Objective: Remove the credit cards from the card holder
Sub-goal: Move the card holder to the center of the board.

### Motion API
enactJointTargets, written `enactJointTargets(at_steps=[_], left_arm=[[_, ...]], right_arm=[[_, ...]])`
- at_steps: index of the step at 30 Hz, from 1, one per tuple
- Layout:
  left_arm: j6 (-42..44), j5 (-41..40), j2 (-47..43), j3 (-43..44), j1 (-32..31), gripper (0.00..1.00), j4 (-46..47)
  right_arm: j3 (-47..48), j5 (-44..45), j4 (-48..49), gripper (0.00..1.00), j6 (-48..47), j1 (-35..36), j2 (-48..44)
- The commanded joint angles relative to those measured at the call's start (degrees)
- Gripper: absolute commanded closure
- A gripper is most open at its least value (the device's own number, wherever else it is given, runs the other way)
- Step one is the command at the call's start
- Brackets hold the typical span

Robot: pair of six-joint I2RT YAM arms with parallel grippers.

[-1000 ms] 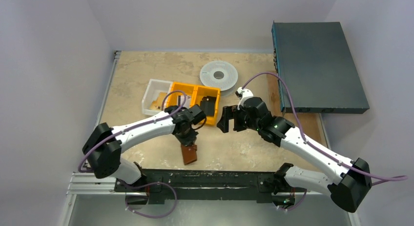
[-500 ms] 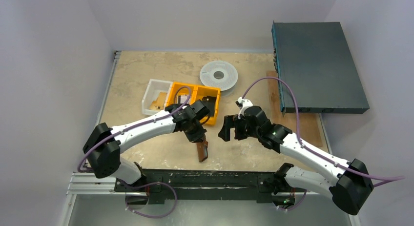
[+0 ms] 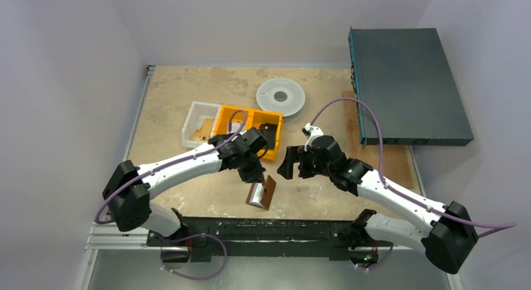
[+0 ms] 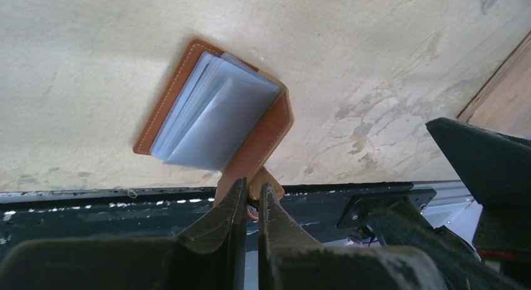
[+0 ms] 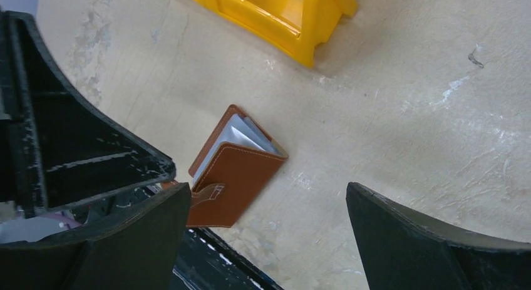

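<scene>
I should keep holding the strap with my left gripper and move it about 9 cm to the right and about 4 cm down, until the flap lies open. The flap is tilted beside the leaves, so it would stay half shut if I opened my gripper now.
The card holder (image 3: 268, 191), a brown leather wallet, hangs half open just above the table near its front edge. My left gripper (image 3: 255, 176) is shut on its small leather strap (image 4: 268, 179), with the holder dangling beyond my fingertips (image 4: 238, 193). Inside it, pale grey-blue flat leaves fan out; these look like clear plastic card sleeves (image 4: 216, 111), also showing as a whitish edge (image 5: 240, 131). My right gripper (image 3: 293, 164) stands open a short way to the right of the holder (image 5: 235, 177), touching nothing, and its jaws are wide apart.
An orange bin (image 3: 247, 124) and a white bin (image 3: 196, 130) sit behind the left gripper. A grey spool (image 3: 282, 96) lies further back. A large dark box (image 3: 407, 83) fills the right rear. A black rail (image 3: 263, 230) runs along the near edge.
My left gripper has carried the card holder to the right and turned it, and the holder now hangs open with its pale inside showing. The right gripper has drifted slightly down and left.
</scene>
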Motion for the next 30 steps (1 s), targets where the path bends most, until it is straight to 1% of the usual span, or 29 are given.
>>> enactJointTargets(at_steps=[1,5,7,11,12,14,16,23,30], left_arm=[[3.9,3.1,5.9,4.6,-1.0,1.0,5.0],[2.3,3.4,11.9,7.9,-3.5,1.0,7.5],[1.5,4.9,15.1,8.7,-4.5,1.0,10.4],[2.3,7.6,21.6,12.4,-6.2,1.0,12.2],[2.7,8.1,22.6,12.8,-6.5,0.98,12.9],[3.2,9.2,24.1,13.2,-6.6,0.88,14.2],[4.2,10.1,25.3,13.0,-6.6,0.81,15.7],[7.2,13.5,27.8,12.2,-6.6,0.7,19.9],[11.2,12.1,23.2,11.5,-5.9,0.58,20.3]], right_arm=[[0.5,3.9,-3.1,0.04,1.6,0.3,-2.9],[1.1,8.1,-7.9,0.04,3.0,0.4,-6.5],[1.8,10.2,-11.0,0.04,3.6,0.4,-8.9],[3.1,12.8,-14.4,0.03,4.3,0.4,-12.5],[3.2,12.9,-15.0,0.03,4.4,0.4,-13.0],[3.4,13.0,-16.2,0.03,4.5,0.4,-13.2],[3.2,12.9,-16.8,0.03,4.7,0.4,-13.3],[2.2,12.1,-16.3,0.02,5.9,0.4,-14.0],[2.4,10.8,-16.2,0.01,6.2,0.4,-15.0]])
